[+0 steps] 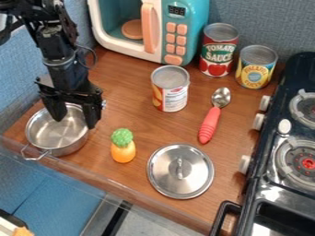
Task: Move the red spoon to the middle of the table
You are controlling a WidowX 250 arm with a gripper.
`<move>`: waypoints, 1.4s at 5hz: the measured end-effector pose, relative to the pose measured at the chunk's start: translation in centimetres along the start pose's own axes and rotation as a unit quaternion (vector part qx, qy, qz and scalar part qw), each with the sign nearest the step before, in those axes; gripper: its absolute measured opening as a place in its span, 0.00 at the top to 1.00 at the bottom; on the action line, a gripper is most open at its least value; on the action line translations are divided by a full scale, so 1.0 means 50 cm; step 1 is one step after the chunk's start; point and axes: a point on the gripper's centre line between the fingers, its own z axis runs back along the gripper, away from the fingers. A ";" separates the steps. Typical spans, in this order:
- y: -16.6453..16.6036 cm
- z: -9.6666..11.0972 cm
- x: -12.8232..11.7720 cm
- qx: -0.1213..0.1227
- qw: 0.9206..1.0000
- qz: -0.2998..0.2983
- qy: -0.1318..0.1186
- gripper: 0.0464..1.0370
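The red spoon [210,123] has to move to the middle of the table, so my gripper will grab it next by its ribbed red handle.
The gripper [75,120] hangs at the left over the steel pot, pointing down, its two fingers spread apart with nothing between them. The red spoon [210,123] lies on the wooden table [135,173] right of centre, its ribbed red handle toward the front and its metal bowl toward the back. A wide stretch of table, with a can in it, separates the gripper from the spoon.
Below the gripper is the steel pot [56,133]. A toy pineapple [123,146], a pot lid [180,171] and a can [170,88] surround the middle. Two cans [218,50] [255,67] and a toy microwave [150,27] stand behind; the stove [289,152] is at right.
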 end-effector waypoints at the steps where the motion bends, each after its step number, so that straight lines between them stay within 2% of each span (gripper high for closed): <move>1: -0.006 -0.016 -0.004 -0.001 1.000 -0.003 0.015 0.04; 2: -0.103 -0.008 0.024 0.018 0.998 -0.067 0.014 0.04; 4: -0.293 0.031 0.104 0.049 0.988 -0.143 -0.009 0.04; 5: -0.337 0.012 0.140 0.059 0.991 -0.121 -0.004 0.04; 7: -0.373 -0.091 0.186 0.041 0.994 -0.090 0.050 0.04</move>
